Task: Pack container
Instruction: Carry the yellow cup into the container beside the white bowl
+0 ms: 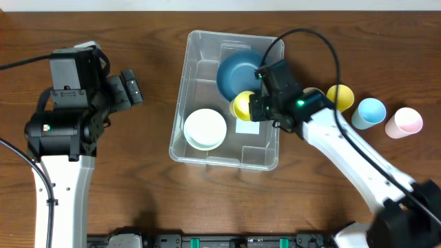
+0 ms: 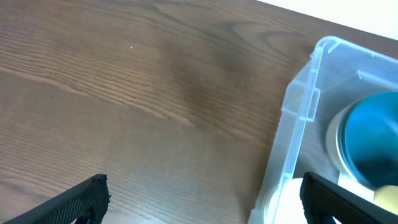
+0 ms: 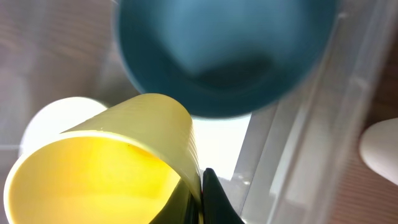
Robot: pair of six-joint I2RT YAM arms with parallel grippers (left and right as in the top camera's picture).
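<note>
The lower edge of the yellow cup is hanging above the white label, so my right gripper has to hold on to the cup and lower it about 7 cm until it stands on the bottom of the bin, before letting go.
The container (image 1: 180,103) is a large clear plastic bin in the middle of the table. A blue bowl (image 1: 238,72) and a white bowl (image 1: 205,128) are inside it. My right gripper (image 1: 256,105) is shut on the wall of a yellow cup (image 1: 242,105) and holds it over the bin's right side; in the right wrist view the fingers (image 3: 200,198) pinch the cup (image 3: 106,168) below the blue bowl (image 3: 224,53). My left gripper (image 1: 129,87) is open and empty, left of the bin; its fingers (image 2: 202,199) frame bare table and the bin's edge (image 2: 298,124).
To the right of the bin stand another yellow cup (image 1: 341,96), a light blue cup (image 1: 370,111) and a pink cup (image 1: 405,122). A white label (image 1: 248,127) lies on the bin's base.
</note>
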